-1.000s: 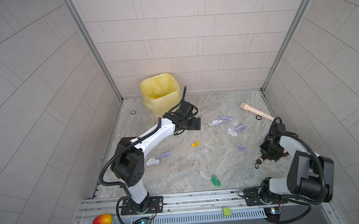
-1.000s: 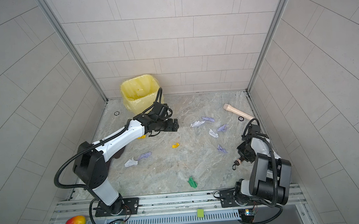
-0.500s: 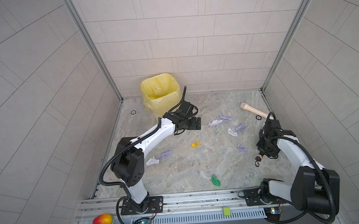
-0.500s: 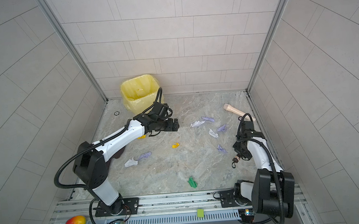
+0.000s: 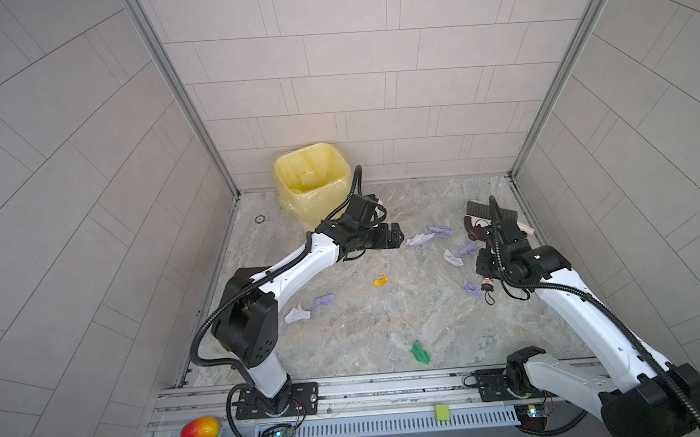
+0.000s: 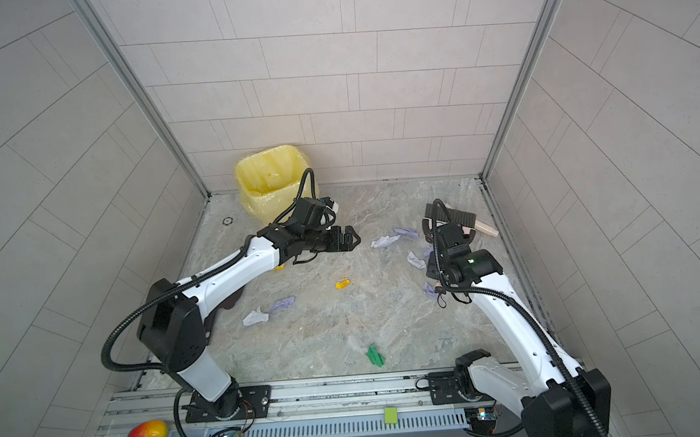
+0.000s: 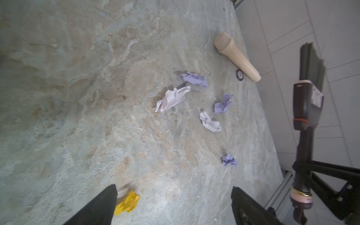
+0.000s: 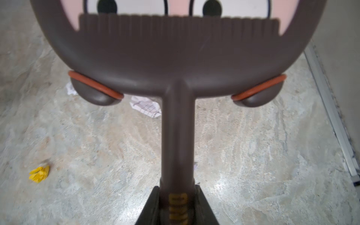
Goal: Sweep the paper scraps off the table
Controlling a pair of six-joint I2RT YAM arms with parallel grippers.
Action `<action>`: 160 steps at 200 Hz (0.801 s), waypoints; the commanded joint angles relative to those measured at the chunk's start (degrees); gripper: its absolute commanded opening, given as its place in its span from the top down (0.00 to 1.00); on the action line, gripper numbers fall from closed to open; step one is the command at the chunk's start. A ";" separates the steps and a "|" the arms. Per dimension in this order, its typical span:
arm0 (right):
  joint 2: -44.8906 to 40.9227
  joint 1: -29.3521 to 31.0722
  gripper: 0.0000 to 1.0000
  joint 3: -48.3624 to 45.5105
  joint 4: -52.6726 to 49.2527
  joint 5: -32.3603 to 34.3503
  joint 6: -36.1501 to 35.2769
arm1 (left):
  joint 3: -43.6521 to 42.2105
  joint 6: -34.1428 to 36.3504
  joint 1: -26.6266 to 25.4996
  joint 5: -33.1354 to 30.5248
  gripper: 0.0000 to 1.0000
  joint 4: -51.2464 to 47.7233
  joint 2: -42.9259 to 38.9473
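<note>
My left gripper should next hold the brown brush by one end of its head (image 5: 472,224) (image 7: 303,101), so that the handle stays free for my right gripper to re-grip, and then the brush can sweep.
Paper scraps lie scattered on the marble table (image 5: 367,331): white (image 5: 418,239) and lilac (image 5: 440,230) ones at the back right, a yellow one (image 5: 381,281) mid-table, a lilac and white pair (image 5: 308,309) on the left and a green one (image 5: 420,353) near the front. My right gripper (image 5: 483,263) is shut on the handle of a brown brush (image 8: 175,58). The brush head (image 5: 489,215) hangs above the table at the back right, beside the scraps. My left gripper (image 5: 395,239) hovers open and empty, left of the white scrap (image 7: 172,99).
A yellow lined bin (image 5: 313,184) stands at the back, just behind the left arm. A beige microphone-shaped toy (image 7: 236,56) lies by the right rail. On the front rail sit a red-yellow mango toy (image 5: 200,430) and a small green square (image 5: 442,412).
My right arm has reached toward the back and left, carrying the brush up so that its head now hangs near the beige toy. The left arm has moved slightly to the right.
</note>
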 commanded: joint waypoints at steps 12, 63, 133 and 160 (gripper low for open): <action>-1.23 8.57 1.00 3.14 4.94 4.37 -5.06 | -3.08 -7.30 0.80 8.56 0.02 14.57 -3.54; 1.11 15.94 1.00 6.54 9.18 1.90 -7.76 | -10.23 -17.61 1.34 13.26 0.01 35.96 -5.72; 4.30 21.08 1.00 9.52 10.59 -0.20 -9.83 | -11.73 -20.03 1.28 15.12 0.03 43.25 -6.01; 5.35 22.67 1.00 10.42 11.04 0.04 -10.39 | -11.12 -20.37 1.27 15.49 0.13 42.97 -5.46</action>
